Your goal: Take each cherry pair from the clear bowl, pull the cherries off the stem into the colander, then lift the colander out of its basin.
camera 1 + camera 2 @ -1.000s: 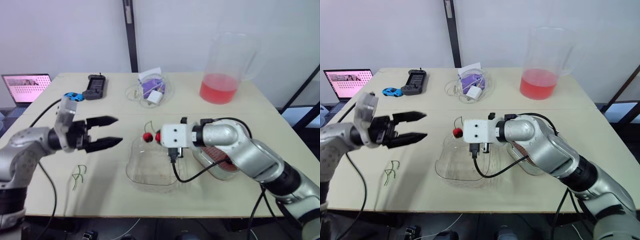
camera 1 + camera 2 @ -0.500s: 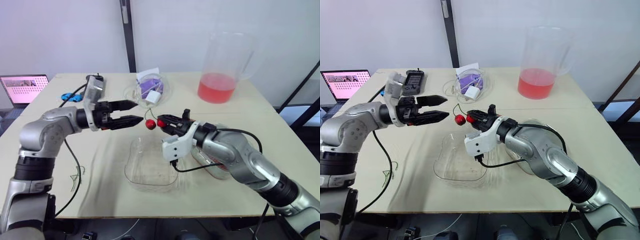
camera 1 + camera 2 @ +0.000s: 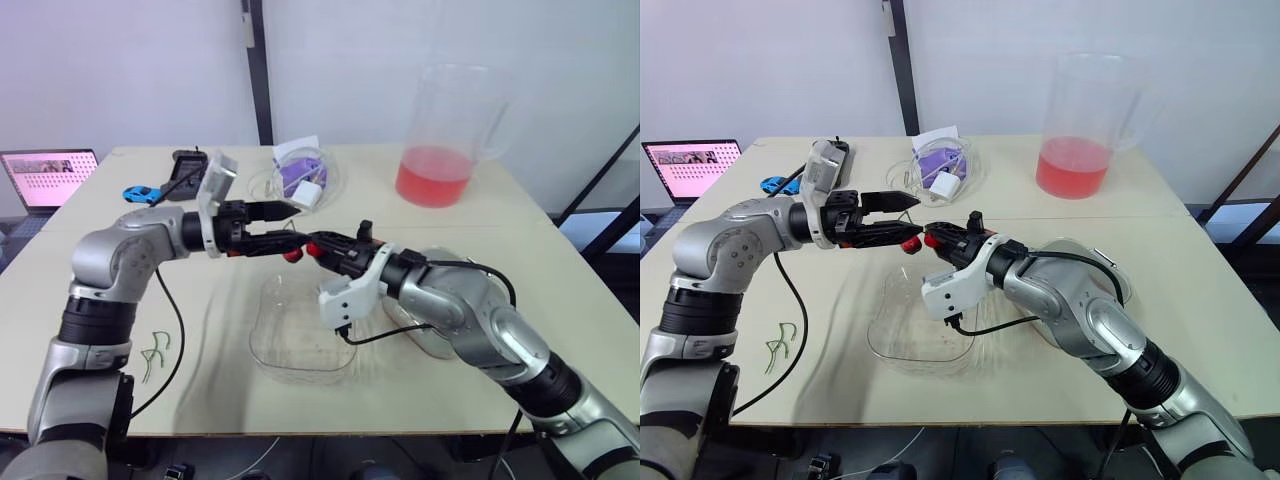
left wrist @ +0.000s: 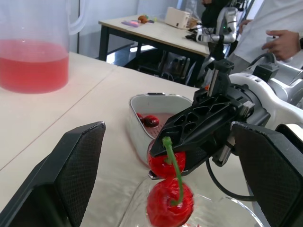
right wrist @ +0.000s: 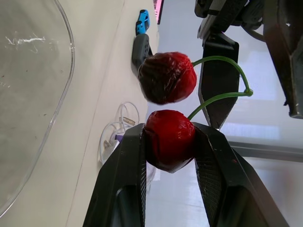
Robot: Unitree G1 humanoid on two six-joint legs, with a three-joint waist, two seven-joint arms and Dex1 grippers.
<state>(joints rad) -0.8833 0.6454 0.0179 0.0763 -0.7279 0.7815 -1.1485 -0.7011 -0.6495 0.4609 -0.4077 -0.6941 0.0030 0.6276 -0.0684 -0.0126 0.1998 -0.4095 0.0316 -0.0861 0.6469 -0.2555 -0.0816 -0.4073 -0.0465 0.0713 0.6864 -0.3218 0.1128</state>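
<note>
The left gripper grabs the top of the green stem (image 4: 167, 142) next, since my right gripper already covers one cherry and the other cherry hangs close against it.
My right gripper (image 3: 314, 245) is shut on one red cherry (image 5: 170, 139) of a pair, held above the far edge of the clear bowl (image 3: 300, 340). The second cherry (image 5: 165, 78) hangs free beside it on the green forked stem (image 5: 222, 80). My left gripper (image 3: 294, 223) is open, level with the pair's stem, and the cherries hang just below its fingers (image 4: 78, 170). The rounded rectangular colander in its basin (image 4: 156, 98) holds a few dark cherries (image 4: 150, 121) and lies behind my right arm.
A big pitcher of pink liquid (image 3: 445, 140) stands at the back right. A coiled white cable with a white charger (image 3: 300, 182), a black controller (image 3: 185, 163), a blue toy car (image 3: 138, 193) and a laptop (image 3: 50, 175) sit along the back left. Bare green stems (image 3: 155, 350) lie front left.
My right gripper lifted the cherry pair higher above the bowl. My left gripper swung in from the left, and its open fingers are now at the stem, just above the cherries.
</note>
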